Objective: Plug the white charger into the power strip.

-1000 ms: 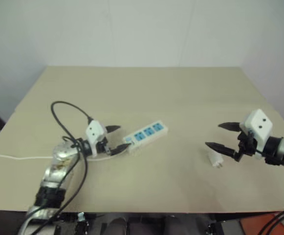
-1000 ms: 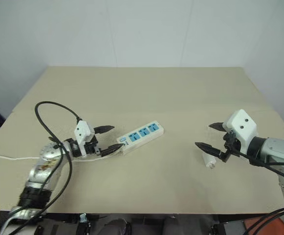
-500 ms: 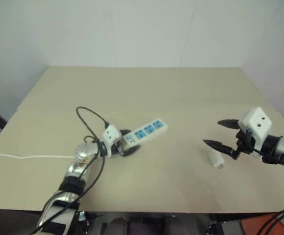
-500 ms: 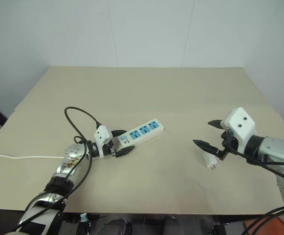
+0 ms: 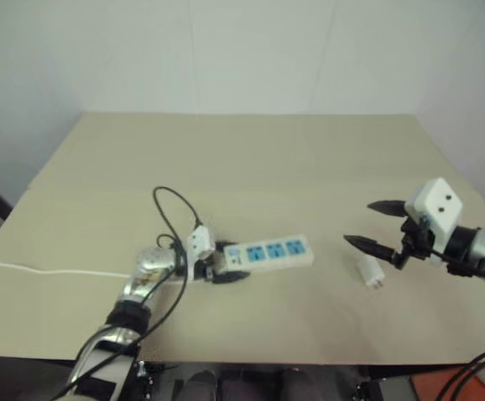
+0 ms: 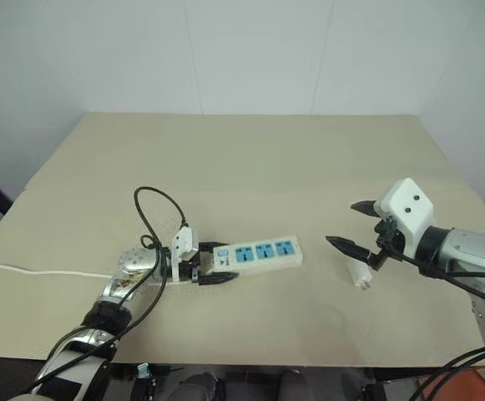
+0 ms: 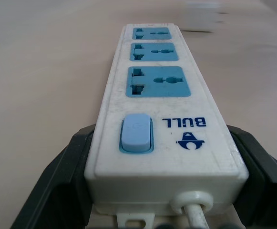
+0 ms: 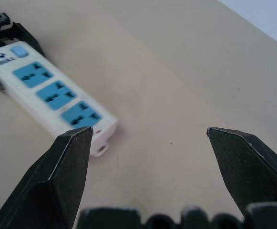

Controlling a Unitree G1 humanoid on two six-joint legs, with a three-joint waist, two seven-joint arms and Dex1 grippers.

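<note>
My right gripper should grab the charger next by the flat sides of its white body (image 5: 369, 269), because its metal prongs stick out bare at one end of the charger.
The power strip (image 6: 259, 251), a white bar with three blue socket faces, lies flat on the tan table, near the centre, toward the front. My left gripper (image 6: 219, 261) is shut on its switch end, one black finger (image 7: 62, 176) pressed against each long side. The blue switch (image 7: 136, 132) and the cord's exit face the left wrist camera. The white charger (image 6: 359, 273) lies on the table to the right, clear of the strip. My right gripper (image 6: 342, 223) hovers open just above and behind the charger, holding nothing, its fingers pointing toward the strip (image 8: 57, 93).
The strip's thin white cord (image 6: 42, 271) trails left to the table edge. A black cable loop (image 6: 154, 209) arches over my left wrist. Bare tabletop (image 6: 309, 167) spreads between strip and charger and toward the back wall.
My left gripper closed on the strip's switch end and swung it; the strip turned from slanting to nearly straight across the table and shifted right. The right gripper and the charger stayed put.
</note>
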